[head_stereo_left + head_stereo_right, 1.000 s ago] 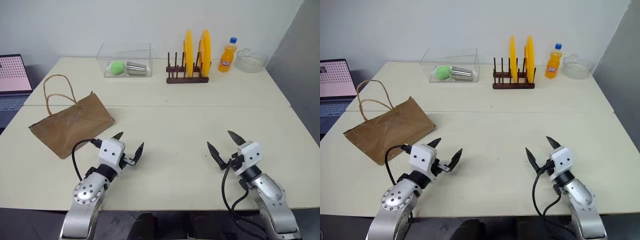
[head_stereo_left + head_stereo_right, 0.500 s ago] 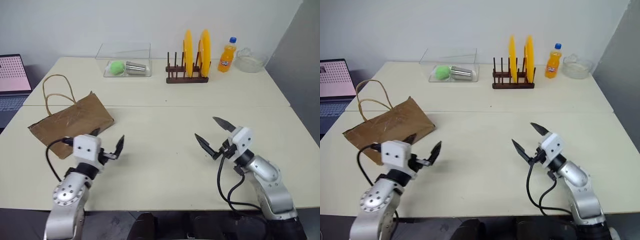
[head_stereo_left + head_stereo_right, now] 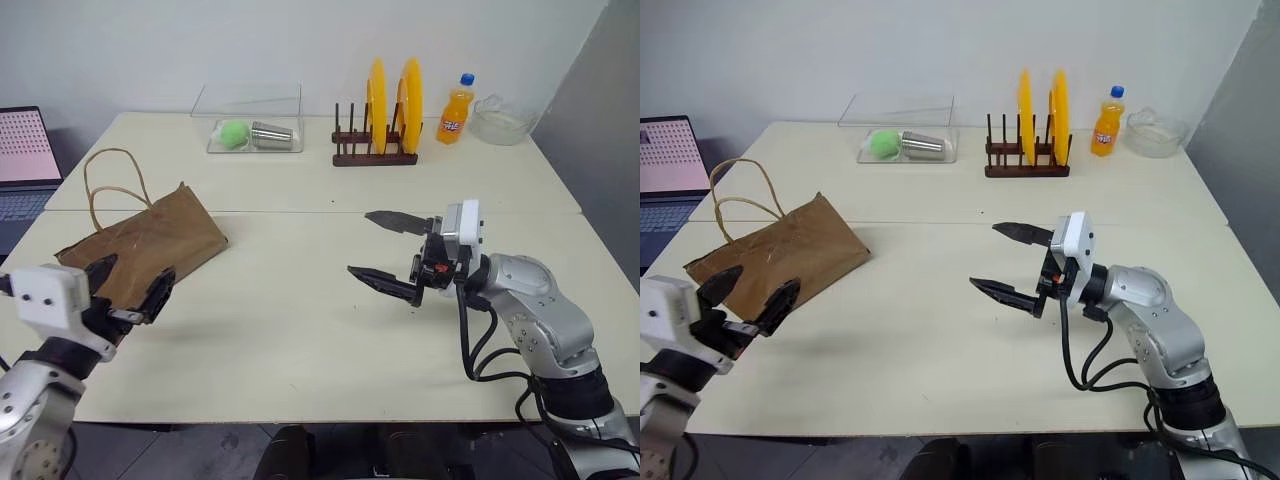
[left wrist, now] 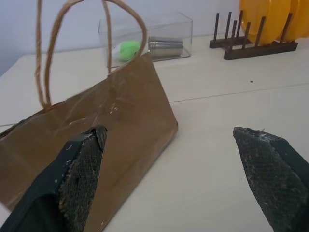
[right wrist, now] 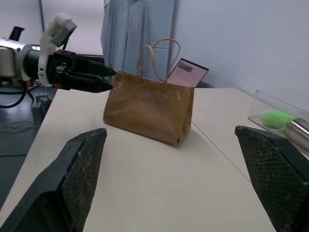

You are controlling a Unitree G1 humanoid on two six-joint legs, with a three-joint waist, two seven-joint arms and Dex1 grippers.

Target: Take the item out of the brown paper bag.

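My left gripper's fingers are too narrow for the wide paper side of the bag. My left gripper will next pinch the bag by its raised string handles.
The brown paper bag (image 3: 150,238) stands upright at the left of the table, its two string handles (image 3: 108,185) raised. The item is hidden; nothing of it shows above the bag's rim. My left gripper (image 3: 135,272) hovers open just in front of the bag's near end, its fingers level and empty; the left wrist view looks at the bag's side (image 4: 111,121). My right gripper (image 3: 360,243) is open and empty over the table's middle, pointing left toward the bag (image 5: 149,108), well apart from it.
Along the back edge stand a clear box (image 3: 250,125) with a green ball and a metal cup, a rack with yellow plates (image 3: 385,110), an orange soda bottle (image 3: 455,110) and a glass bowl (image 3: 500,120). A laptop (image 3: 25,160) sits far left.
My left gripper has moved left and up, ending beside the bag. My right gripper has risen, shifted left and swung round to point at the bag. Both stayed open.
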